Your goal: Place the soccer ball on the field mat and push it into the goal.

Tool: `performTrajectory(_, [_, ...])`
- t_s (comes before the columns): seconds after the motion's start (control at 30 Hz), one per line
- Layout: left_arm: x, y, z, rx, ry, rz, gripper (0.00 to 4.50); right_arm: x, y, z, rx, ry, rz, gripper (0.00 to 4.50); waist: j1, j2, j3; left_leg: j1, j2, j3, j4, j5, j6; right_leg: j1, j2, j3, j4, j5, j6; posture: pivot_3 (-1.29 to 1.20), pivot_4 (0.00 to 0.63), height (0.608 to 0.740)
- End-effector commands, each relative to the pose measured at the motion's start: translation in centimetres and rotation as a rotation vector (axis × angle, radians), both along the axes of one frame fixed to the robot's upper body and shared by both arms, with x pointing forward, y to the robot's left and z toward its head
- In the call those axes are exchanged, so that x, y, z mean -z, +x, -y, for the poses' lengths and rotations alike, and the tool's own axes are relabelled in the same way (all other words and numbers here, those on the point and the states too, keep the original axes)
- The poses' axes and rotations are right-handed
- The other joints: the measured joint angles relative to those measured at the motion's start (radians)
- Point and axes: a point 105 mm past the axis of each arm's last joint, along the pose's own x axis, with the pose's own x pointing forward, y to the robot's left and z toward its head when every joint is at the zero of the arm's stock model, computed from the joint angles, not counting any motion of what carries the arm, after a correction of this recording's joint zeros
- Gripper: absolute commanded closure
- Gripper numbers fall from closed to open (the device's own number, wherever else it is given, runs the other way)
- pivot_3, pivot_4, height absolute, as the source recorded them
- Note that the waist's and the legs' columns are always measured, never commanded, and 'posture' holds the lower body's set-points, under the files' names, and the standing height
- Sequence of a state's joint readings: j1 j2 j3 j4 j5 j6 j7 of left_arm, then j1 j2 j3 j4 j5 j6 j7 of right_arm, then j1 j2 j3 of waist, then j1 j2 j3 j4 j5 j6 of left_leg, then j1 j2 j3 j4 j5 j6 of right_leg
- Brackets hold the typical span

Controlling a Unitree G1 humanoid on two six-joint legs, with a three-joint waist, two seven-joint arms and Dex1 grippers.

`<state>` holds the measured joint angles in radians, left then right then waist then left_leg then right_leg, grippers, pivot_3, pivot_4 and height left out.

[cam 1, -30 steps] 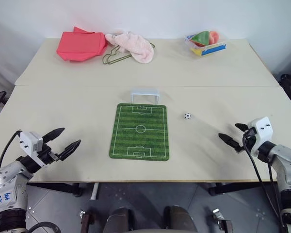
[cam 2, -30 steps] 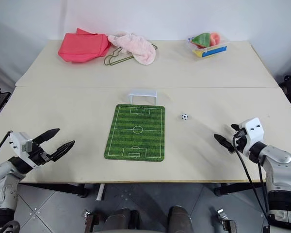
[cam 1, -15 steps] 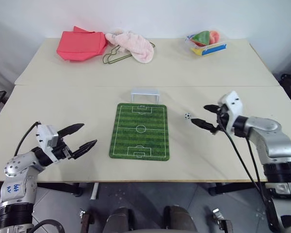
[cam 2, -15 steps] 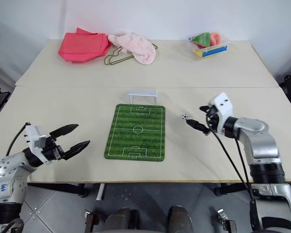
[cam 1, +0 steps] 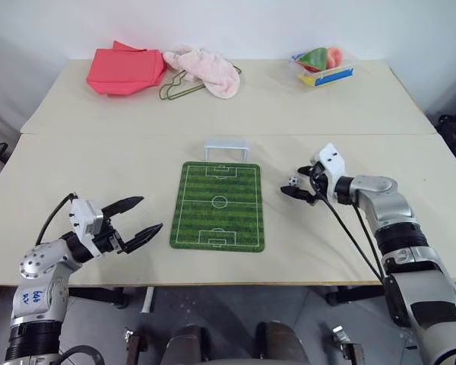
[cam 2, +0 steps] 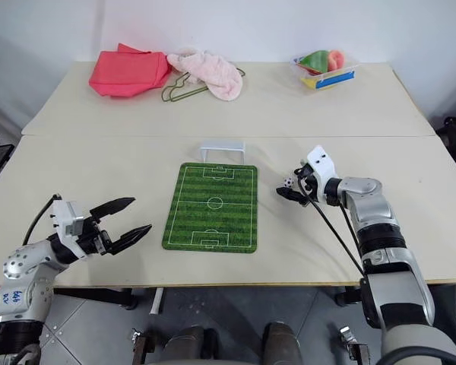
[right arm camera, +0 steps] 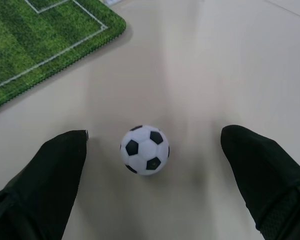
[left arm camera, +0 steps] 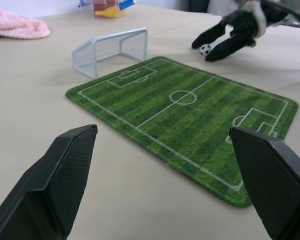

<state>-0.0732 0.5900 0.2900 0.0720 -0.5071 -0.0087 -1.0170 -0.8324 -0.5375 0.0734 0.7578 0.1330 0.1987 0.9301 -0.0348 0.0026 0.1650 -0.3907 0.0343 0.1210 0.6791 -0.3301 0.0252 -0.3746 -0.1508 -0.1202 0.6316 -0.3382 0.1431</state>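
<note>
Both black fingers reach down beside the soccer ball's sides in the right wrist view, so it is time for my right gripper to close now. Closing now would catch the ball.
The soccer ball (right arm camera: 145, 149), white with black patches, lies on the bare tabletop just right of the field mat (cam 1: 219, 205). My right gripper (cam 1: 291, 182) is open, with one black finger on each side of the ball; neither finger touches it. The grey-white goal (cam 1: 227, 148) stands at the mat's far end, facing the pitch. My left gripper (cam 1: 150, 214) is open and holds nothing. It hovers near the table's front edge, left of the mat and pointing toward it.
Along the table's far side lie a red cloth (cam 1: 127, 71), a pink towel (cam 1: 205, 68) on a wire hanger (cam 1: 173, 90), and a clear box of colourful items (cam 1: 323, 67). A seam (cam 1: 99, 134) crosses the table behind the goal.
My right gripper has swung in from the table's front right to straddle the ball. My left gripper has shifted right toward the mat. The ball has stayed put.
</note>
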Motion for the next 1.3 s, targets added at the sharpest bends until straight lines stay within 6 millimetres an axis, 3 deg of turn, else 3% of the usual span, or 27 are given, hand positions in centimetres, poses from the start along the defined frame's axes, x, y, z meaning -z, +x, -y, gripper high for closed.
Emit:
performTrajectory(0.03, [-0.8,-0.5,-0.2,-0.018,-0.001,0.043,0.00,-0.4,0.0,0.0,-0.019,-0.011,0.015,0.38,0.000,0.000,0.000,0.000,0.000,0.000,0.000,0.000,0.000,0.000,0.000,0.000,0.000,0.000,0.000,0.00,0.150,0.740])
performTrajectory(0.1, [-0.8,-0.5,-0.2,-0.023,-0.003,0.044,0.00,-0.2,-0.2,0.0,-0.026,-0.013,0.012,0.86,0.000,0.000,0.000,0.000,0.001,0.000,0.000,0.000,0.000,0.000,0.000,0.000,0.000,0.000,0.000,0.00,0.150,0.740])
performTrajectory(0.27, [-0.8,-0.4,-0.1,-0.016,-0.006,0.042,0.00,-0.3,-0.3,-0.2,-0.038,-0.008,0.025,2.56,0.001,0.000,0.000,0.000,0.000,0.000,0.000,0.000,0.000,0.000,0.000,0.000,0.000,0.000,0.000,0.00,0.150,0.740])
performTrajectory(0.37, [-0.8,-0.1,0.0,0.003,0.003,0.052,0.00,-1.3,-0.5,-0.7,-0.066,-0.009,0.062,3.56,0.002,0.000,0.000,0.000,0.001,0.000,0.000,0.000,0.000,0.000,0.000,0.000,0.000,0.000,0.000,0.00,0.150,0.740])
performTrajectory(0.4, [-0.9,-0.1,0.0,0.010,0.004,0.059,0.00,-2.4,-0.6,-1.1,-0.081,0.004,0.092,3.66,0.002,0.000,0.000,0.000,0.001,0.000,0.000,0.000,0.000,0.000,0.000,0.000,0.000,0.000,0.000,0.00,0.150,0.740])
performTrajectory(0.53, [-1.2,-0.1,0.0,0.040,0.003,0.074,0.00,-5.5,-1.8,-3.2,-0.148,0.030,0.168,3.65,0.003,0.001,0.000,0.000,0.000,0.000,0.000,0.000,0.000,0.000,0.000,0.000,0.000,0.000,0.000,0.00,0.150,0.740])
performTrajectory(0.6, [-1.0,-0.2,0.1,0.066,-0.003,0.060,0.00,-6.2,-3.5,-6.1,-0.246,0.034,0.158,3.65,0.001,0.001,0.000,0.000,0.001,0.000,0.000,0.000,0.000,0.000,0.001,0.000,0.000,0.000,0.000,0.00,0.150,0.740])
performTrajectory(0.67, [-0.7,-0.4,0.3,0.087,-0.018,0.039,0.00,-5.7,-5.8,-9.0,-0.356,0.005,0.094,3.65,0.002,0.001,0.000,0.000,0.001,0.000,0.000,0.000,0.000,-0.001,0.001,0.000,0.000,0.000,0.000,0.00,0.150,0.740])
performTrajectory(0.87, [0.2,-1.0,0.6,0.168,0.003,0.007,0.00,-3.0,-11.4,-15.0,-0.639,-0.046,0.009,3.65,0.007,0.000,0.001,0.000,0.000,0.000,0.000,0.000,0.000,-0.001,0.000,0.000,0.000,0.000,0.000,0.00,0.150,0.740])
performTrajectory(1.0, [0.1,-1.4,0.8,0.226,0.001,0.003,0.00,-1.0,-12.1,-16.5,-0.715,-0.123,-0.003,3.65,0.008,0.000,0.000,-0.001,-0.002,-0.001,0.001,0.000,0.000,0.000,0.000,-0.001,0.000,0.000,0.000,0.00,0.150,0.740])
performTrajectory(1.3, [0.3,-2.2,0.4,0.244,0.051,-0.003,0.00,0.2,-11.0,-17.7,-0.748,-0.157,0.001,3.65,0.000,-0.001,0.001,-0.001,-0.003,-0.001,0.001,0.000,0.000,-0.001,0.001,-0.002,0.000,0.000,0.000,0.00,0.150,0.740])
